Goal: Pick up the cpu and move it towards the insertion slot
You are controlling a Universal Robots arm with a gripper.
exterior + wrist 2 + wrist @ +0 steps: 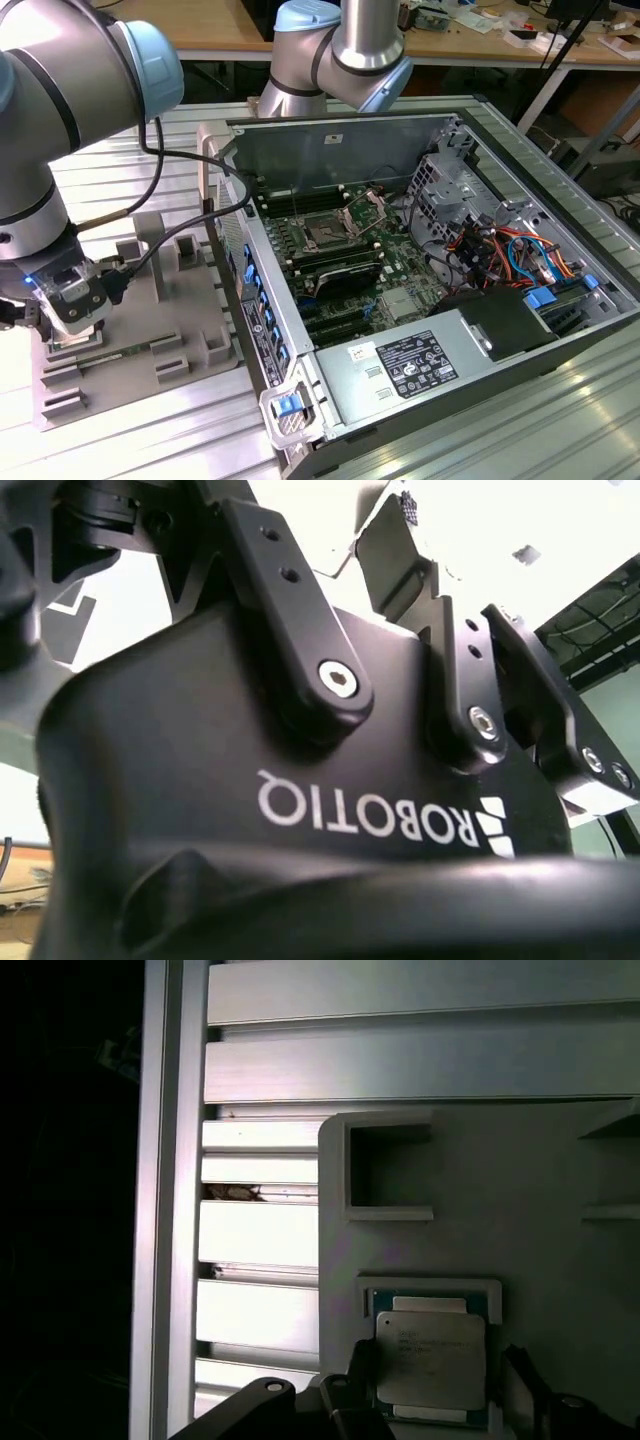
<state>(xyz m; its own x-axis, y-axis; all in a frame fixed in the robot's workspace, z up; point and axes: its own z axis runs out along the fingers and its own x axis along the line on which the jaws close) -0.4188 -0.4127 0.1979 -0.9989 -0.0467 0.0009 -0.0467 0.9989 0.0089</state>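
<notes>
I should next grip the cpu's opposite side edges with my gripper to carry it to the insertion slot (pixel 325 232).
The cpu (pixel 432 1345), a small square plate with a silvery top and a green rim, lies flat in a raised square frame on the grey plastic fixture (pixel 560 1260). My gripper (pixel 438 1385) straddles it, one dark finger (pixel 360 1375) at each side and a thin gap showing at one side, so it is open. In the exterior view my gripper (pixel 68 335) hangs low over the fixture (pixel 150 310) at the exterior view's left. The insertion slot (pixel 325 232), with its shiny hinged frame, sits on the green board inside the open computer case (pixel 420 130).
The case wall (pixel 250 300) stands between the fixture and the board. Inside the case are a drive cage (pixel 445 190), coloured cables (pixel 510 255) and a power supply (pixel 410 365). The fixture carries several raised blocks (pixel 190 250). Ribbed aluminium table (pixel 260 1230) surrounds it.
</notes>
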